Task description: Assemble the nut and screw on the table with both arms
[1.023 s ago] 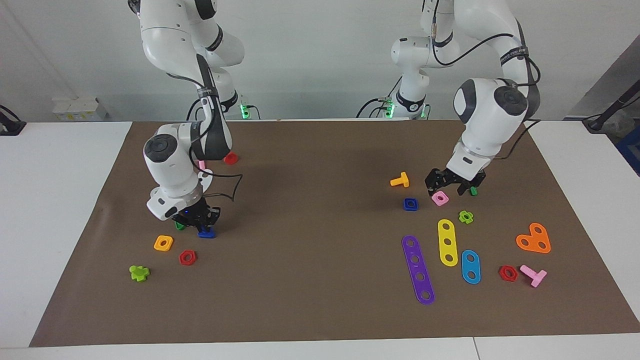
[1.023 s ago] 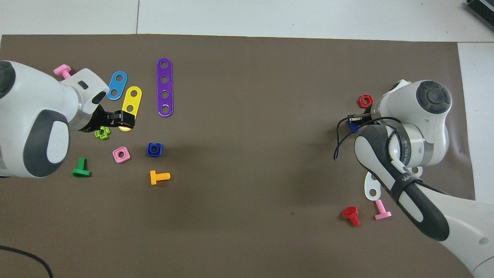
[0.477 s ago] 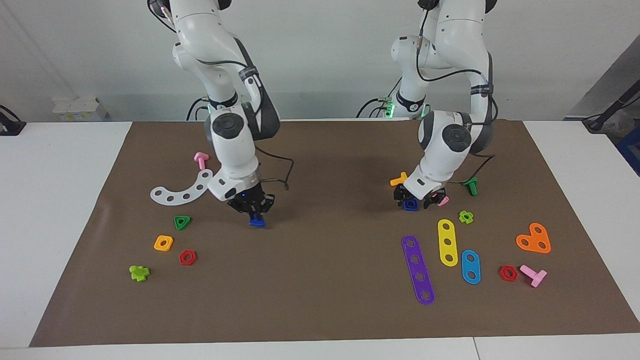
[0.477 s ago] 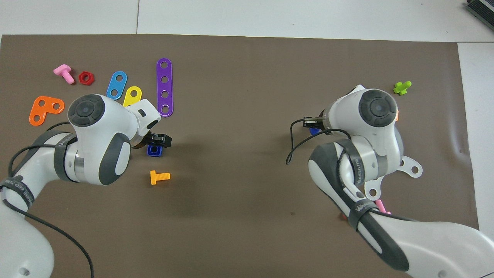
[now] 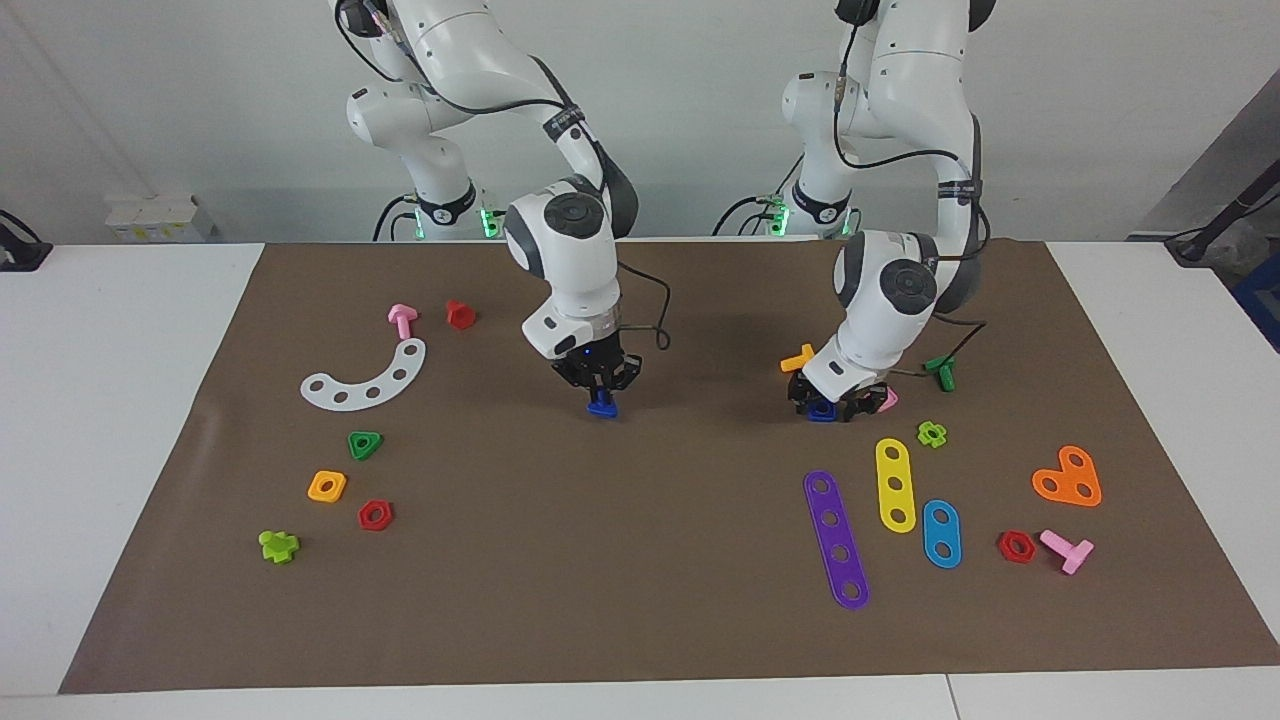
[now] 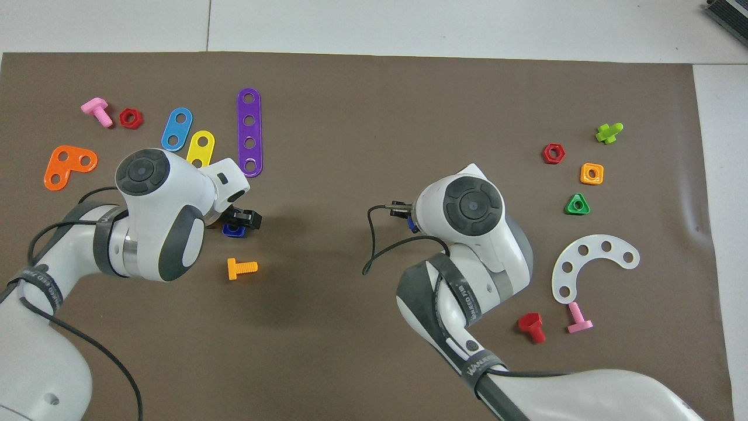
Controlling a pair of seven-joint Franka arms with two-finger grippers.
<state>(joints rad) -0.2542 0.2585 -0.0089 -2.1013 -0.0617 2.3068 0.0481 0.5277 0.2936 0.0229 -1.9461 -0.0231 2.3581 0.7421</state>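
The nut's hole has to stay free to receive the dark-blue screw [image 6: 412, 225]. My left gripper needs to grab the dark-blue nut by its outer sides next.
The dark-blue nut [image 5: 822, 411] lies on the brown mat [image 5: 640, 580] of the white table [image 5: 120, 420], toward the left arm's end. My left gripper [image 5: 825, 400] is down at the nut, open, with a finger on either side of it. In the overhead view the nut [image 6: 232, 231] shows partly under the left gripper [image 6: 241, 221]. My right gripper [image 5: 599, 388] is shut on the dark-blue screw [image 5: 601, 407] and holds it just over the middle of the mat. In the overhead view the right gripper [image 6: 404, 211] is mostly hidden by the arm.
Beside the left gripper lie a pink square nut [image 5: 886, 400], an orange bolt [image 5: 798, 358] and a green bolt [image 5: 940, 372]. Coloured strips [image 5: 896, 484] lie farther from the robots. A white curved strip [image 5: 365, 378] and small parts [image 5: 327, 486] lie toward the right arm's end.
The right gripper has carried the screw from the right arm's end toward the mat's middle. The left gripper swung over from the pink nut and came down around the blue nut.
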